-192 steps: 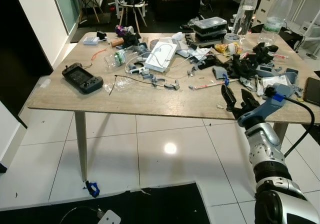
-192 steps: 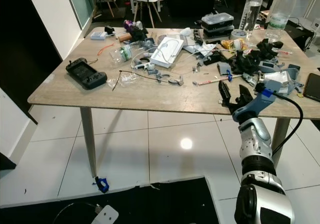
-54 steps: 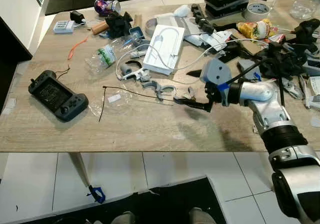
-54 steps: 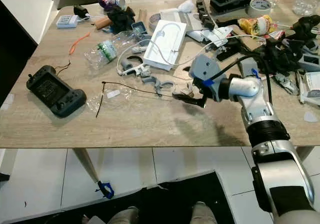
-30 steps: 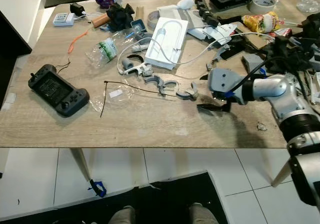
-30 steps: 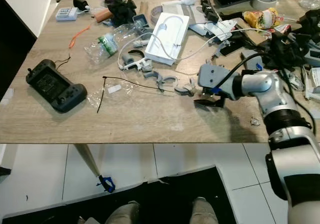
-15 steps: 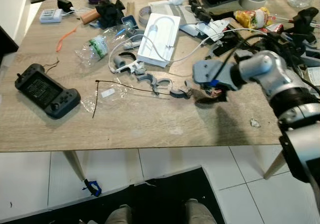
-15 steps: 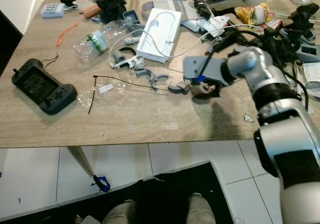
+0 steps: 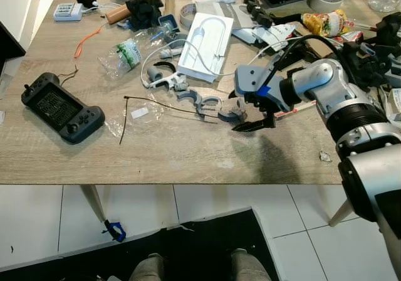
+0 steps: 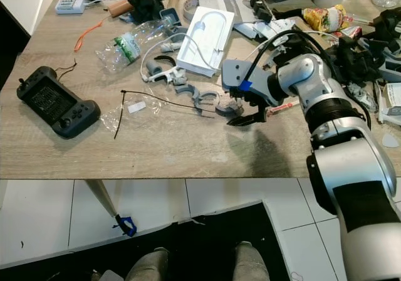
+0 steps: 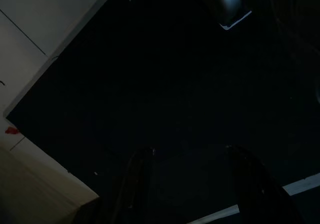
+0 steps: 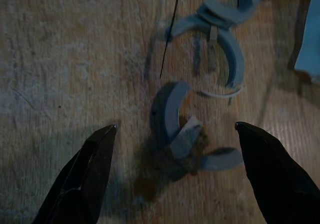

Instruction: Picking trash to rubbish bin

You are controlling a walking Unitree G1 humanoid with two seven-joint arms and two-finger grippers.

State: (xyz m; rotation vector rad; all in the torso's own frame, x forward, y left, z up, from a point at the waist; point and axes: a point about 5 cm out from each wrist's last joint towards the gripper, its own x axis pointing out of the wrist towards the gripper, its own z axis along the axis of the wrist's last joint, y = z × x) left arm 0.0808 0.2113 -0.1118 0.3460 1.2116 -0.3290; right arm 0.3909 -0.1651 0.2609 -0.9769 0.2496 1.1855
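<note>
The grey curved plastic piece is trash for the rubbish bin; my right gripper should grip its arched band [image 12: 172, 109] next.
My right gripper [image 9: 242, 116] hovers open just above the wooden table [image 9: 188, 162], near its middle. In the right wrist view its fingers [image 12: 92, 174] straddle a grey curved plastic piece [image 12: 170, 111] with a small crumpled brown scrap [image 12: 192, 139] against it. Other trash lies around: a crushed clear bottle [image 9: 128, 54], a clear wrapper [image 9: 135, 119], a yellow snack bag [image 9: 324, 22] and a tiny crumpled bit [image 9: 324, 157] by the front edge. My left gripper [image 11: 190, 150] hangs idle over a dark floor mat, its fingers apart.
A black game controller [image 9: 61, 107] lies at the table's left. A white box [image 9: 207, 39] with a cable and black parts [image 9: 369, 61] crowd the far side, while a thin black cable tie [image 9: 169, 108] and several grey curved pieces lie around the middle. White floor tiles [image 9: 37, 218] lie below.
The camera has shifted only slightly. My right gripper has moved left from the bare table towards the grey curved pieces and now sits over the one with the scrap.
</note>
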